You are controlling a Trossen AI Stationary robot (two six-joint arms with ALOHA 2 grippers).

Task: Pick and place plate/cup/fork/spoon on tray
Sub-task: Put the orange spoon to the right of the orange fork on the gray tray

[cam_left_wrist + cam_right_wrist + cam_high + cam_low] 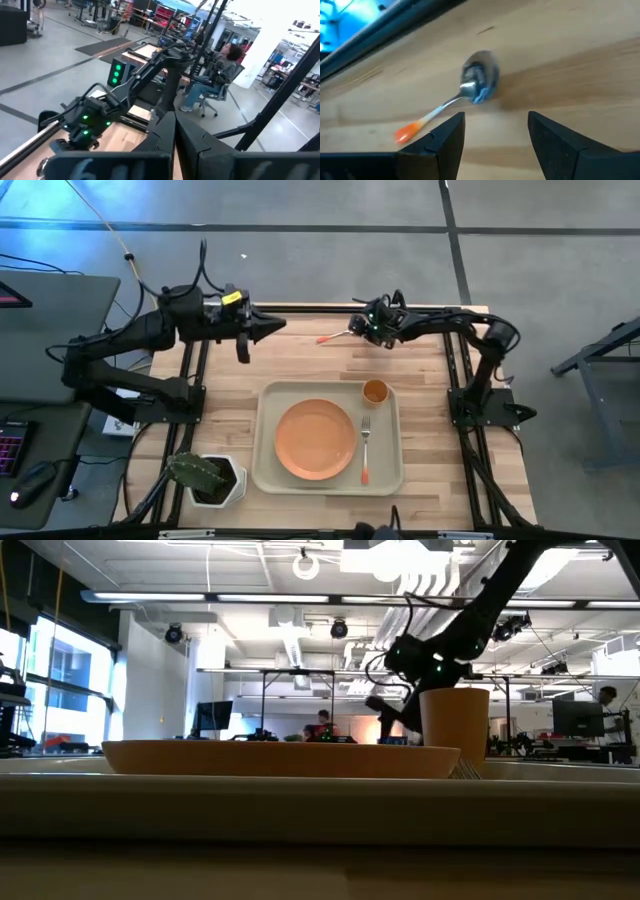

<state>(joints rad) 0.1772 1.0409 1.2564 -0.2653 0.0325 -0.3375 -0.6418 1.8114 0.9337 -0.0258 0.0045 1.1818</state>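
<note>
My right gripper isn't ready to close yet, because the spoon's neck (346,333) (461,95) is below and beyond both of its fingers. It should first move about 3 cm across toward the neck of the spoon and lower about 1 cm, then close on the spoon.
The beige tray (270,470) lies at the table's near middle. On it rest the orange plate (315,440), the cup (375,391) at its far right corner, and the fork (365,450) to the right of the plate. The spoon (330,337) lies flat on the wood near the far edge, its orange handle end pointing left. My right gripper (495,125) hangs open just above the spoon's bowl (480,80), slanting down, with nothing between its fingers. My left gripper (275,325) is shut and empty, held level high over the far left of the table.
A white square pot with a green plant (205,478) stands at the near left corner. Bare wood lies between the tray and the far edge. In the room beyond, a person (220,75) sits on a chair.
</note>
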